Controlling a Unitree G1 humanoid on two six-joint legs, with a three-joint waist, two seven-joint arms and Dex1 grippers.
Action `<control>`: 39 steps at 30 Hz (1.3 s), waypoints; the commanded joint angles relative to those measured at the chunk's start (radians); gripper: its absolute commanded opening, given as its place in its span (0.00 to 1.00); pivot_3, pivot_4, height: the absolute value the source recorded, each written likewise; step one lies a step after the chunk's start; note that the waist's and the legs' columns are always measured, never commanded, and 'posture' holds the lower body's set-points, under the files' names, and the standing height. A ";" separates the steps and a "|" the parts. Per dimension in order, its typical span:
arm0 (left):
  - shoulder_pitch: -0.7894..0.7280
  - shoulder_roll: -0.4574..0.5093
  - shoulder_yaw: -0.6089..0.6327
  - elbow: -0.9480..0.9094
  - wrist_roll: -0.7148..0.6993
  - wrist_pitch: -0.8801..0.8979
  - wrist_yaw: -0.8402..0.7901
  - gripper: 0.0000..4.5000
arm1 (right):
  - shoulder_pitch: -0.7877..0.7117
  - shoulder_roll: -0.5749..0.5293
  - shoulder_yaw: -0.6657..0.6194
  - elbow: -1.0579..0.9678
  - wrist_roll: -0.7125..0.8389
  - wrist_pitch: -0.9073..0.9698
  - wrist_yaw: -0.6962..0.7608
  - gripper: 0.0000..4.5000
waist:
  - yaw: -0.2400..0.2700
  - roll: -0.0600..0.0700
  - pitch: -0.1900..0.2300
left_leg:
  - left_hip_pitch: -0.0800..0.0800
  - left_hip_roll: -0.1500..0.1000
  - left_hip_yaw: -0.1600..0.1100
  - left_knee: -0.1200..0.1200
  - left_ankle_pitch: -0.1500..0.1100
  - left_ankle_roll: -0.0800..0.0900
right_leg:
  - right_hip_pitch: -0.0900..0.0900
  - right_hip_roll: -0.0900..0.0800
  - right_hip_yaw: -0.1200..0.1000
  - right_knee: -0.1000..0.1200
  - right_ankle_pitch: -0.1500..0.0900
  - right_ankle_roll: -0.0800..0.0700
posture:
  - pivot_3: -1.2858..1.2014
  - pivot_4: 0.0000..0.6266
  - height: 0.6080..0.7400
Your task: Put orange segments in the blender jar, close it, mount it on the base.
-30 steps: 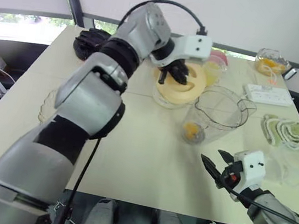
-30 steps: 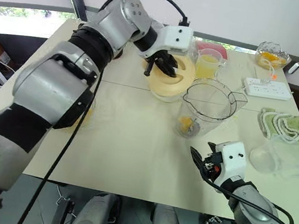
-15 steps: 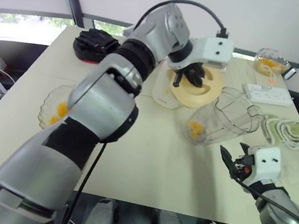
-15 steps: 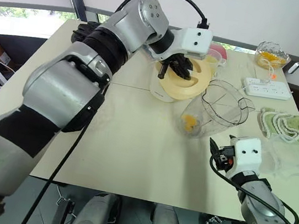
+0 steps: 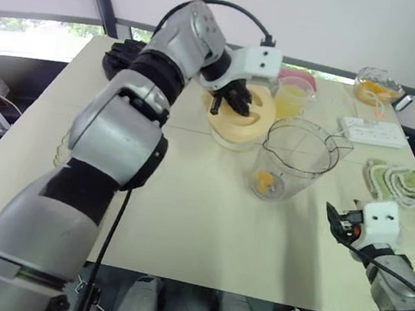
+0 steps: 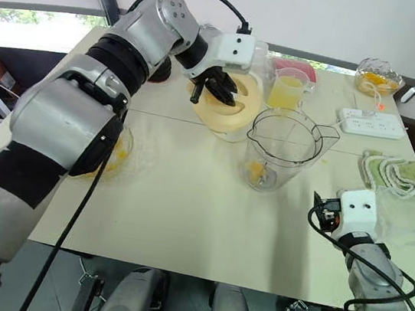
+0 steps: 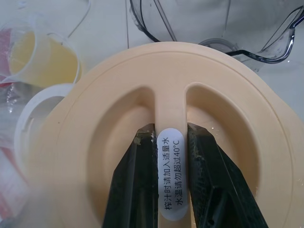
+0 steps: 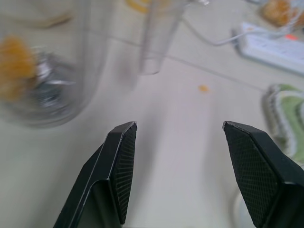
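The robot's right gripper will next grab the jar by its narrow handle (image 5: 337,149), because the jar's round body (image 5: 287,163) is too wide for the gripper's fingers.
The blender jar (image 5: 298,154) stands upright mid-table with an orange segment (image 5: 265,181) lying by the blade at its bottom. More orange segments (image 6: 117,154) lie in a scalloped glass dish at the left. Behind and left of the jar, my left gripper (image 7: 170,130) is shut on the centre ridge of the cream lid (image 7: 237,118), holding it tilted above the table. A white rounded body, the base (image 7: 33,107), peeks out under the lid's edge. My right gripper (image 8: 178,126) is open and empty, low over the table right of the jar.
A clear cup of yellow juice (image 5: 291,98) stands behind the jar. At the back right are a power strip (image 5: 372,131) and a glass bowl of fruit (image 5: 373,84). A green cloth (image 5: 397,182) lies at the right edge and a black object (image 5: 120,58) at the back left.
My right gripper has moved right, away from the jar, and stays open. The left gripper swung right with the lid, then came back left. The jar looked tilted half a second ago and now stands upright.
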 commanded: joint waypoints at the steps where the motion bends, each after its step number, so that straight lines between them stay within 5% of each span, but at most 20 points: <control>1: -0.010 0.022 0.029 -0.036 -0.015 0.012 -0.019 0.06 | -0.073 -0.001 -0.051 0.087 0.006 -0.077 0.014 0.67 | 0.000 0.000 0.000 | 0.000 0.000 0.000 0.000 0.000 0.000 | 0.000 0.000 0.000 0.000 0.000 0.000 | 0.52 0.24 1.00; 22: 0.039 0.142 0.076 -0.109 -0.049 0.069 -0.134 0.06 | -0.426 -0.065 -0.022 0.630 0.128 -0.317 0.430 0.67 | -0.004 0.001 0.000 | 0.002 0.000 0.000 0.000 0.000 0.000 | 0.000 0.001 0.000 0.004 0.002 0.003 | 0.52 0.24 1.00; 39: 0.056 0.156 0.070 -0.152 -0.062 0.106 -0.154 0.06 | -0.522 -0.058 0.017 0.746 0.104 -0.372 0.475 0.67 | -0.007 0.001 0.000 | 0.004 0.000 0.000 0.000 0.000 0.000 | 0.000 0.000 0.001 0.008 0.002 0.003 | 0.52 0.24 1.00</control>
